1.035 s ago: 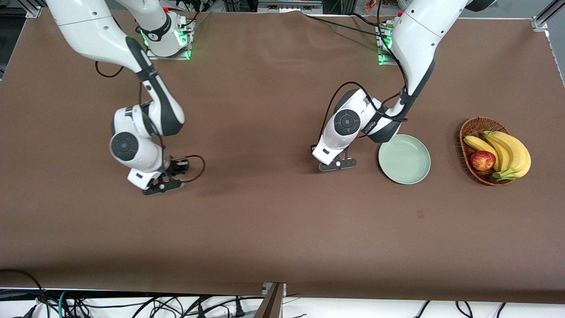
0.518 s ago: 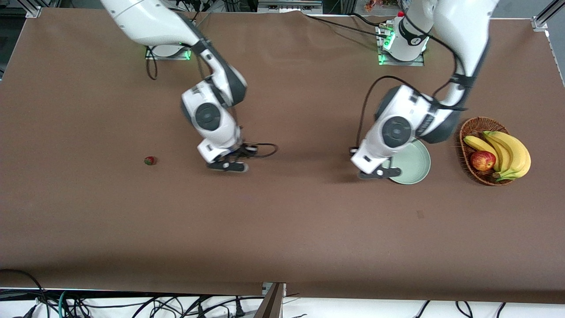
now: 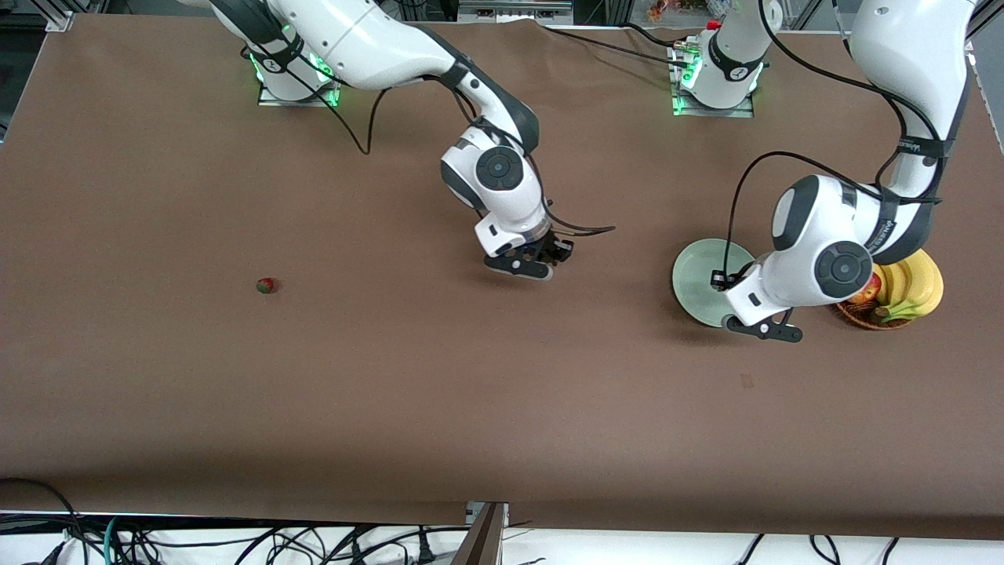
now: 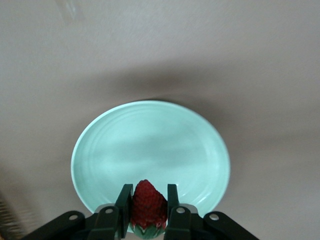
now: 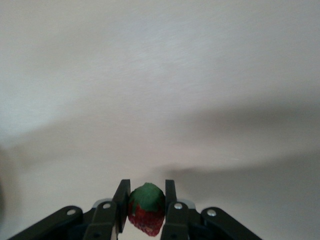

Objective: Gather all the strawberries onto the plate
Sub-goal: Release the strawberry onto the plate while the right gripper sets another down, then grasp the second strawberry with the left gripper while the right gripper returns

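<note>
The strawberry (image 4: 148, 206) hangs above the plate in the left wrist view, so my left gripper should lower it about 6 cm onto the plate before opening.
My left gripper (image 3: 764, 329) is shut on a red strawberry (image 4: 148, 205) and holds it over the rim of the pale mint-green plate (image 3: 698, 276). In the left wrist view the plate (image 4: 150, 142) lies bare under the berry. My right gripper (image 3: 519, 266) is shut on a second strawberry (image 5: 146, 209) over the bare middle of the table. A third strawberry (image 3: 267, 285) lies on the table toward the right arm's end. The held berries do not show in the front view.
A brown wicker basket (image 3: 861, 317) with bananas (image 3: 914, 281) and a red-yellow apple (image 3: 868, 291) stands beside the plate, toward the left arm's end, partly covered by the left arm. The brown tabletop (image 3: 471, 392) spreads nearer the front camera.
Both arms have swung toward the left arm's end. The right gripper went from the right arm's end to the table's middle. The left gripper went from beside the plate to over its rim.
</note>
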Tool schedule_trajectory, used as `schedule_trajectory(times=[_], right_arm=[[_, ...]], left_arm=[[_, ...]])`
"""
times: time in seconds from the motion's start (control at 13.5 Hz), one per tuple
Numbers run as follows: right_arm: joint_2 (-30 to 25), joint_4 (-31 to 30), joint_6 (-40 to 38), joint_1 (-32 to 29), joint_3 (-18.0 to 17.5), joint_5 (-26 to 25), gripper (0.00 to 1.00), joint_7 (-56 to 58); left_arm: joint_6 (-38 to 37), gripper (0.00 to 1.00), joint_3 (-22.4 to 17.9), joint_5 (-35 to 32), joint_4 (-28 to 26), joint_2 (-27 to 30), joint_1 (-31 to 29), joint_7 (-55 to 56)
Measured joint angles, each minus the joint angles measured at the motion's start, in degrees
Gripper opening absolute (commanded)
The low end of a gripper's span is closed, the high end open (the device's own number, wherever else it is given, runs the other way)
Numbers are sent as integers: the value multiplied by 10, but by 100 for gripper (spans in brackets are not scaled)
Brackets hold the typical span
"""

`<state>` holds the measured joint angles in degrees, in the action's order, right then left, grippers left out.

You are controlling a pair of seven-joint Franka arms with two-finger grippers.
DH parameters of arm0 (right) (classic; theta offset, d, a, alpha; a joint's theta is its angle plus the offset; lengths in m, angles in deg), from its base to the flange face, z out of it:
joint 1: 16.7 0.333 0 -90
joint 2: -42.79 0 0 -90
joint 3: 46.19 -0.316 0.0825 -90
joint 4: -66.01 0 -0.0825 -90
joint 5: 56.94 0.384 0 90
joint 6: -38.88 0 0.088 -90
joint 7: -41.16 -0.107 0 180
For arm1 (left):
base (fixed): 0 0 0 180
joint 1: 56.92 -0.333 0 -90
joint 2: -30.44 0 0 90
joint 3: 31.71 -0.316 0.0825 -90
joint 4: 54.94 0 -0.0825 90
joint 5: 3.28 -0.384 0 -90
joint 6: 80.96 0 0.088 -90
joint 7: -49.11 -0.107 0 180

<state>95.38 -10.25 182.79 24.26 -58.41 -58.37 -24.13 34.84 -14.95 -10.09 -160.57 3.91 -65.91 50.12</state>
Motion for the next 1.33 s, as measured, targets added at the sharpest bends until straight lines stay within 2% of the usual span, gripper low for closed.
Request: schedule_trajectory(times=[0.07,0.15,0.22,0.3,0.37,0.44,0.52,0.67,0.89,1.04,1.18,1.33], right_arm=[[14,5,21,4,0,0,20,0],[25,8,37,6,0,0,84,0],[32,10,45,8,0,0,100,0],[35,12,47,8,1,0,100,0],[34,15,47,8,2,0,100,1],[33,22,39,7,5,-1,100,4],[29,30,11,3,9,-2,100,18],[1,44,-98,-31,17,-2,100,109],[-53,45,-293,-126,18,-2,100,286],[-70,43,-381,-186,27,-4,100,379],[-75,33,-414,-219,65,-4,100,487],[-83,2,-406,-228,123,-4,100,566]], left_arm=[[21,19,0,0,-13,-4,-8,-7],[52,19,0,0,-32,-6,-13,-11],[84,20,0,0,-54,-8,-15,-12],[108,21,0,0,-73,-10,-16,-13],[120,41,0,0,-84,-10,-17,-13],[124,65,0,0,-89,-10,-17,-13],[125,100,1,0,-89,-10,-17,-13],[125,100,1,0,-89,-10,-18,-13],[124,100,4,0,-87,-9,-19,-13],[116,100,21,6,-85,-4,-22,-7],[108,100,57,26,-78,5,-22,34],[95,100,106,31,-64,12,-20,127]])
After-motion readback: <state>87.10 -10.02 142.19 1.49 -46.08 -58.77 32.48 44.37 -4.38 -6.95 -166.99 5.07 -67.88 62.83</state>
